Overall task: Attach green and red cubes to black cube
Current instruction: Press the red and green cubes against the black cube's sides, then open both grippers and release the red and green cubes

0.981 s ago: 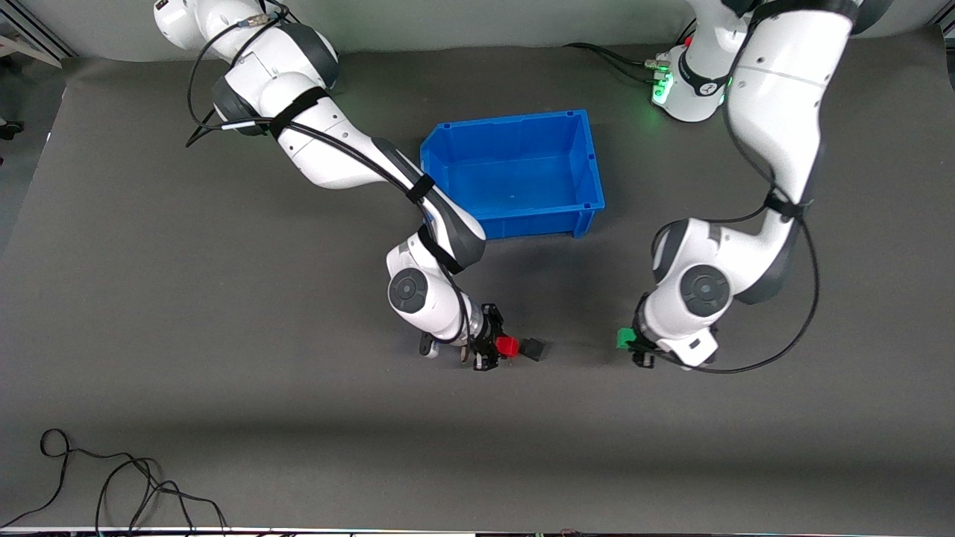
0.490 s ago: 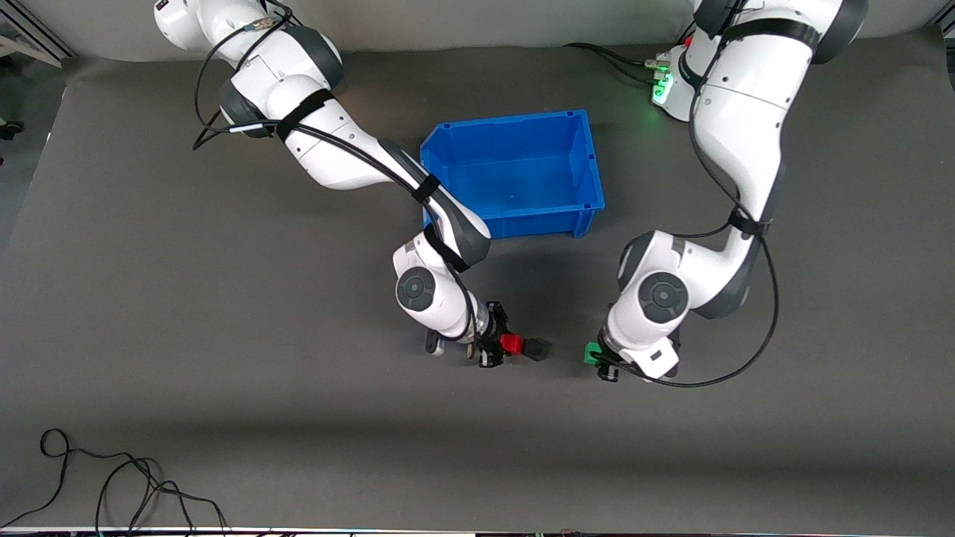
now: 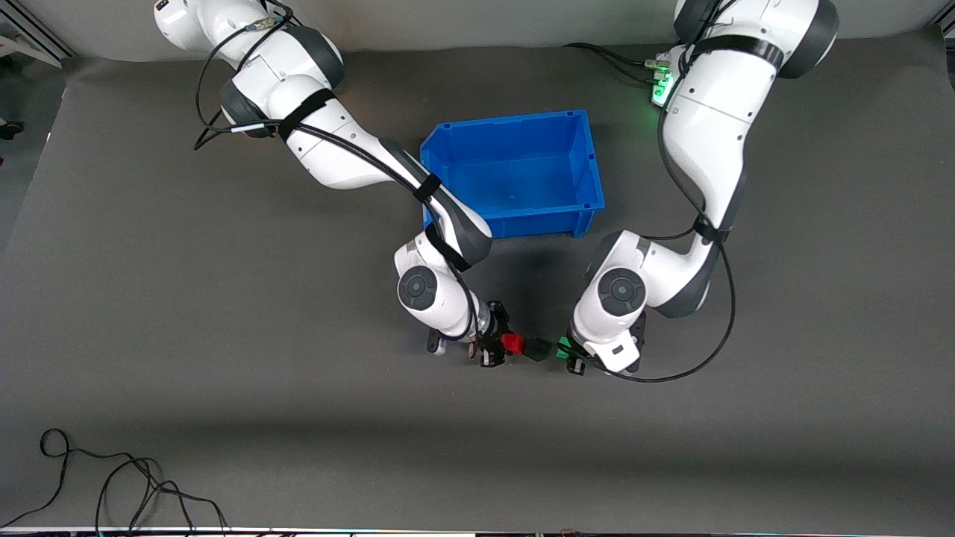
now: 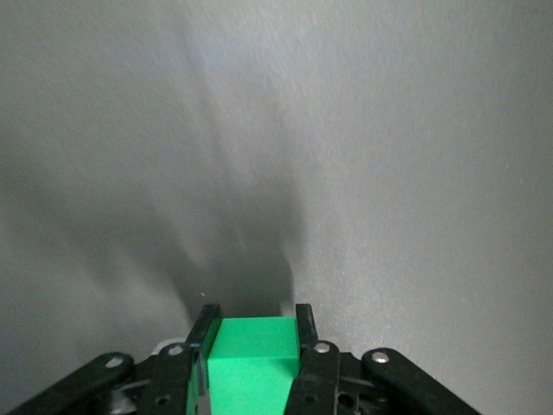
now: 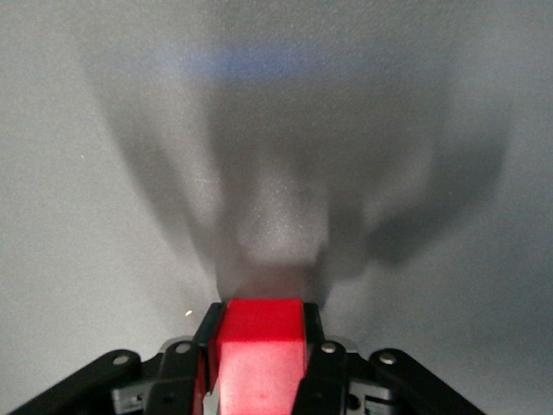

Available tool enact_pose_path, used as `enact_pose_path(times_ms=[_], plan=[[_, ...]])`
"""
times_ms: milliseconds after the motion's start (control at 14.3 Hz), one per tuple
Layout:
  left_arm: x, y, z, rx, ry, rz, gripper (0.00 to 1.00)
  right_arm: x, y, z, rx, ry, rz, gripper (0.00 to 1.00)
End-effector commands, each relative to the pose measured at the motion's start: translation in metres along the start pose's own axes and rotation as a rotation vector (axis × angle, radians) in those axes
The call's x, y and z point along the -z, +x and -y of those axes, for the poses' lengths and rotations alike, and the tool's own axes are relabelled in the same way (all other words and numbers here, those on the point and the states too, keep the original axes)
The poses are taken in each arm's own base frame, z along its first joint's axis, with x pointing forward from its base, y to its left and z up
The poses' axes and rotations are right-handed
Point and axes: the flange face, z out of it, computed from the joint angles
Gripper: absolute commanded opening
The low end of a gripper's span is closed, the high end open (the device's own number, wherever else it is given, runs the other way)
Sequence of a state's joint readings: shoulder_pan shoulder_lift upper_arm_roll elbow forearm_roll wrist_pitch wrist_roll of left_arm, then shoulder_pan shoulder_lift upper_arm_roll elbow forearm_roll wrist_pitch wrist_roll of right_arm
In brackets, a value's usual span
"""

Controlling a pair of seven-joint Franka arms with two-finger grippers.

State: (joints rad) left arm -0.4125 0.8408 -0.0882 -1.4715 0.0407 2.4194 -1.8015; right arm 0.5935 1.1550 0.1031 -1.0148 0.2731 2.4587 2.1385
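The red cube (image 3: 511, 343) is standing low at the grey mat against the black cube (image 3: 537, 348), so it is time to open my right gripper.
The black cube (image 3: 537, 348) sits on the grey mat, nearer the front camera than the blue bin. My right gripper (image 3: 498, 344) is shut on the red cube (image 3: 511, 343), whose face touches the black cube on the side toward the right arm's end. My left gripper (image 3: 570, 350) is shut on the green cube (image 3: 563, 345), close beside the black cube on the side toward the left arm's end. The right wrist view shows the red cube (image 5: 259, 350) between the fingers (image 5: 313, 333). The left wrist view shows the green cube (image 4: 251, 359) between the fingers (image 4: 304, 327). The black cube shows in neither wrist view.
An empty blue bin (image 3: 515, 173) stands farther from the front camera, between the two arms. A black cable (image 3: 112, 485) lies coiled at the table's near edge toward the right arm's end. The grey mat (image 3: 224, 373) covers the table.
My left gripper has carried the green cube sideways across the mat to just beside the black cube. My right gripper has kept the red cube up against the black cube.
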Motion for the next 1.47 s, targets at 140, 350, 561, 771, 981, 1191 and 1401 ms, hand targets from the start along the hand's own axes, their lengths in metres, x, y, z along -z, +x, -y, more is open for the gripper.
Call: enact_pose_path(times_ms=[140, 350, 561, 771, 981, 1191, 1401], plan=[[-0.014, -0.021, -0.006, -0.018, -0.049, 0.006, 0.0, -0.016, 0.0, -0.005, -0.01, 0.004, -0.008, 0.12], [-0.018, -0.023, -0.011, -0.02, -0.057, 0.007, 0.0, -0.017, -0.005, -0.01, 0.013, 0.007, -0.015, 0.12], [-0.019, -0.021, -0.011, -0.029, -0.055, 0.006, 0.42, -0.017, -0.005, -0.01, 0.016, 0.006, -0.016, 0.14], [-0.016, -0.022, -0.011, -0.038, -0.05, -0.002, 1.0, -0.018, -0.006, -0.012, 0.026, 0.008, -0.02, 0.73], [-0.017, -0.02, -0.011, -0.044, -0.042, -0.012, 1.0, -0.013, -0.007, -0.008, 0.039, 0.016, -0.021, 1.0], [-0.012, -0.018, -0.013, -0.048, -0.046, -0.019, 1.0, 0.025, -0.011, 0.013, 0.027, 0.041, -0.003, 1.0], [0.014, 0.001, -0.022, -0.075, 0.023, -0.065, 1.0, 0.084, -0.022, 0.028, 0.028, 0.08, 0.017, 1.0]])
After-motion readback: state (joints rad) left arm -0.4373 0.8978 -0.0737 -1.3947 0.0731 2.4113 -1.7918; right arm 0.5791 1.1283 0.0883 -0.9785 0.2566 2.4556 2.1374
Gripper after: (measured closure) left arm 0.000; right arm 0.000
